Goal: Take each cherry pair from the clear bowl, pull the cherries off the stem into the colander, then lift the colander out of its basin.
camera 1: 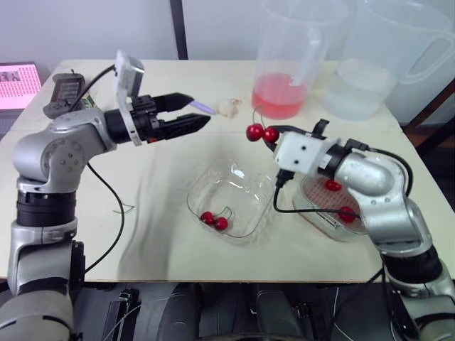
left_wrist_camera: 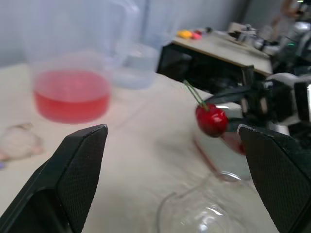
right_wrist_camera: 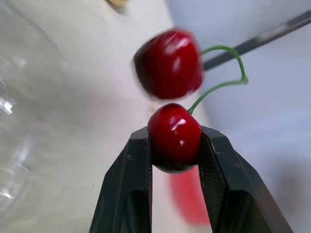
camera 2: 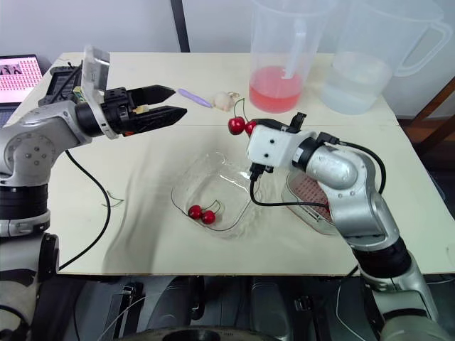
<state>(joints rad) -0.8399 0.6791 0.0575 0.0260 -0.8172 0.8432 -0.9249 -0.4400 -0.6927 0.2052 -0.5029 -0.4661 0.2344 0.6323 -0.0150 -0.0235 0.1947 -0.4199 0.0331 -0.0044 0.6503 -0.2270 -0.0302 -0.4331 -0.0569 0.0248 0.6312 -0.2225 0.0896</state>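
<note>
Next, my left gripper grabs the held pair by its green stem (camera 1: 258,111), to pull the cherries off for the colander (camera 1: 338,213).
My right gripper (camera 1: 272,137) is shut on one cherry of a cherry pair (right_wrist_camera: 174,136), held in the air above the table between the clear bowl (camera 1: 229,201) and the pitchers. The second cherry (right_wrist_camera: 168,64) hangs beside it on the green stem (right_wrist_camera: 228,80). Another cherry pair (camera 1: 214,220) lies in the clear bowl. The colander (camera 1: 338,213) in its basin sits under my right forearm and holds a couple of loose cherries (camera 1: 333,185). My left gripper (camera 1: 193,115) is open, in the air to the left of the held pair (left_wrist_camera: 211,119), pointing toward it.
A pitcher with pink liquid (camera 1: 288,64) and a clear pitcher of water (camera 1: 384,57) stand at the back. A small pale object (camera 1: 229,106) and a purple piece (camera 1: 202,106) lie near them. A device (camera 1: 65,92) sits at the back left corner.
</note>
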